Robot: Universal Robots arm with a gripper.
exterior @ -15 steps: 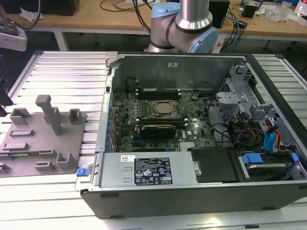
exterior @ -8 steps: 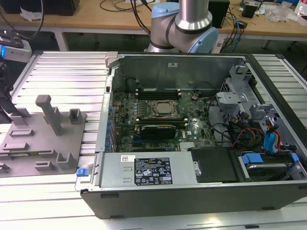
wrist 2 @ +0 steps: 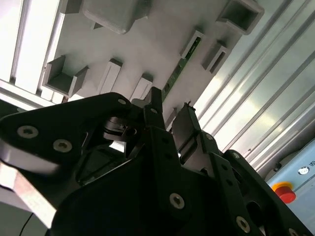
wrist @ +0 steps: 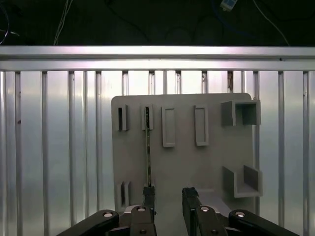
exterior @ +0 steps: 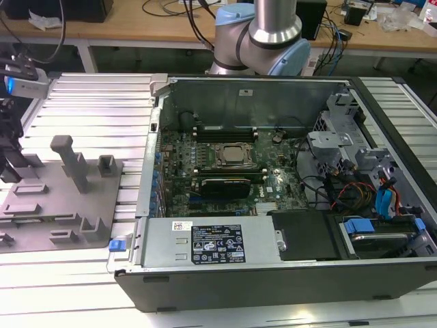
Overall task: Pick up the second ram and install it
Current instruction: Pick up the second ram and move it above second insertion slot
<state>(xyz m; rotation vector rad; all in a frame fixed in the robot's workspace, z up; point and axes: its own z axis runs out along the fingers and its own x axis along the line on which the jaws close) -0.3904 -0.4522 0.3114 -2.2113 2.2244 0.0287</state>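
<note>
I need to grab the ram next by the bare middle of its long board [wrist: 149, 182], because the sides of the holder's slot close around the ram's ends.
The second ram [wrist: 147, 147] is a thin greenish board standing on edge in a slot of the grey holder plate [wrist: 182, 167]. In the second wrist view the ram [wrist 2: 183, 63] runs as a narrow green strip just beyond the fingertips. My gripper [wrist: 169, 194] hangs above the plate, open, with nothing between its black fingers [wrist: 148, 196]. The ram lines up with one finger rather than with the gap. In the exterior view my gripper [exterior: 9, 160] sits at the far left, over the holder plate [exterior: 61, 212].
An open computer case [exterior: 273, 273] fills the exterior view's middle and right, with the motherboard [exterior: 225, 164], cables and drive bays inside. Ribbed aluminium table [wrist: 59, 147] surrounds the plate. Raised grey blocks [exterior: 68, 160] stand on the plate.
</note>
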